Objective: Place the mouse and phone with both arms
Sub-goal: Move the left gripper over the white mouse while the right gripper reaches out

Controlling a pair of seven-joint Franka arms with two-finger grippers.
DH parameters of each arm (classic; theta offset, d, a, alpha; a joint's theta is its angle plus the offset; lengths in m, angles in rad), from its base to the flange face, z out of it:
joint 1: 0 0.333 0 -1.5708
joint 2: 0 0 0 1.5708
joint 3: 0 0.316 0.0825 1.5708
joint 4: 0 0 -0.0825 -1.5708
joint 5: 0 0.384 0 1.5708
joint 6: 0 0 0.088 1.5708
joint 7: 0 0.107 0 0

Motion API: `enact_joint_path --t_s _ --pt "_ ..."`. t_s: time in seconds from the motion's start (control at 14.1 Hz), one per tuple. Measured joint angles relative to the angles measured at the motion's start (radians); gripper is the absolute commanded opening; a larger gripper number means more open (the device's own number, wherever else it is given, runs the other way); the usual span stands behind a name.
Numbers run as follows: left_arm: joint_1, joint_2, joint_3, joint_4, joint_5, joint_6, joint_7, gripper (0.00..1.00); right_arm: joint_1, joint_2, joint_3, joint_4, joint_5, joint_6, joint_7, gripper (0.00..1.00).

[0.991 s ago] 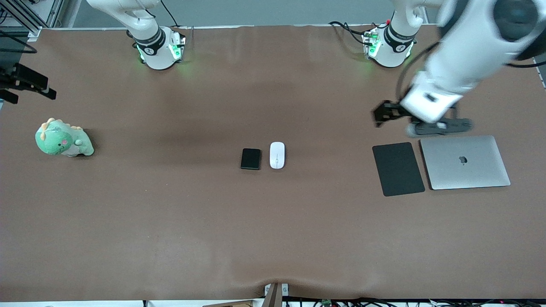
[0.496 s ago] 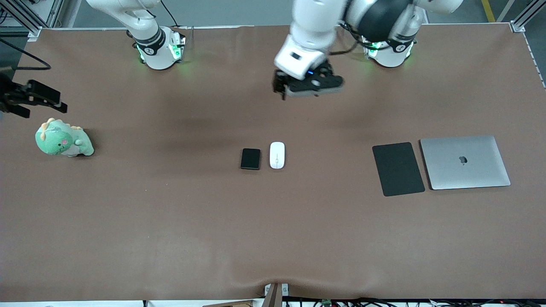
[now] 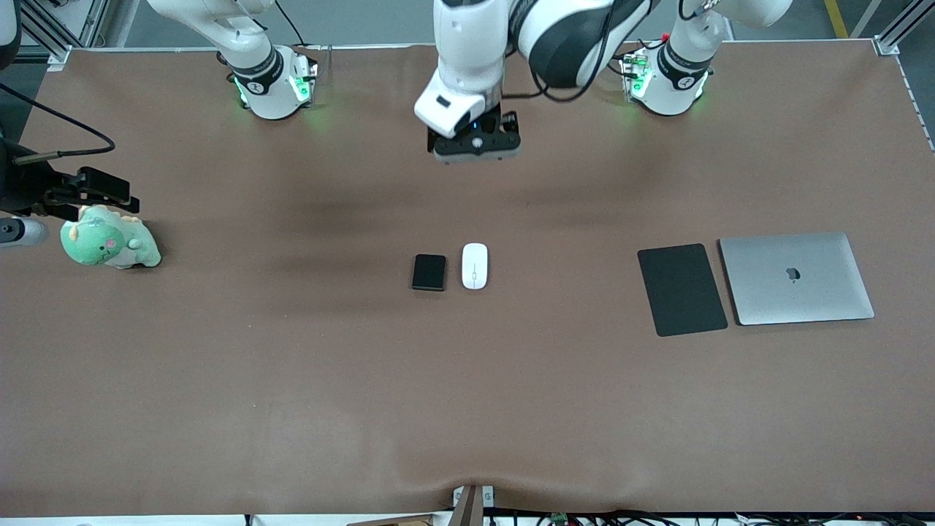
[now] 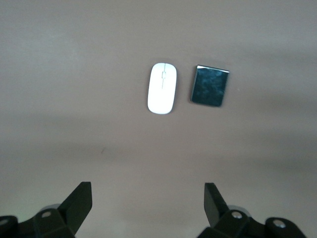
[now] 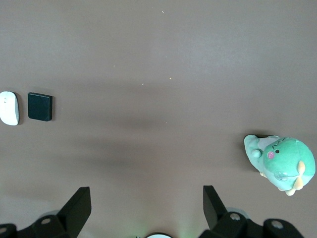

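My left gripper grabs the white mouse by its long side edges next, to place the white mouse on the black mouse pad (image 3: 683,290).
The white mouse (image 3: 475,266) lies at the table's middle, with the black phone (image 3: 429,272) right beside it toward the right arm's end. My left gripper (image 3: 475,148) hangs open and empty over bare table, between the arm bases and these two. In the left wrist view the mouse (image 4: 162,94) and phone (image 4: 210,86) lie ahead of the open left gripper (image 4: 147,201). My right gripper (image 3: 119,193) is open and empty over bare table at the right arm's end. The right wrist view shows the open right gripper (image 5: 147,203), the mouse (image 5: 9,108) and the phone (image 5: 40,106).
A green plush dinosaur (image 3: 108,244) sits at the right arm's end, also in the right wrist view (image 5: 280,162). A matte black mouse pad (image 3: 681,289) and a closed silver laptop (image 3: 796,277) lie side by side toward the left arm's end.
My left arm has swung from above the mouse pad and laptop to the table's middle. My right gripper has come down a little. The mouse and phone have not moved.
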State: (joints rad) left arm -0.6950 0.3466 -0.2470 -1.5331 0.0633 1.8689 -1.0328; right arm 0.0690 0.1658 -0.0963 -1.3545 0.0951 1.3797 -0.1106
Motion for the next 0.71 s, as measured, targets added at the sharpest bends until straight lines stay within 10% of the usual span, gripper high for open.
enact_joint_path --t_s 0.71 --pt "0.038 0.263 0.007 -0.125 0.141 0.372 0.095 1.0 -0.014 0.068 -0.006 -0.005 0.0 -0.012 0.0 1.0"
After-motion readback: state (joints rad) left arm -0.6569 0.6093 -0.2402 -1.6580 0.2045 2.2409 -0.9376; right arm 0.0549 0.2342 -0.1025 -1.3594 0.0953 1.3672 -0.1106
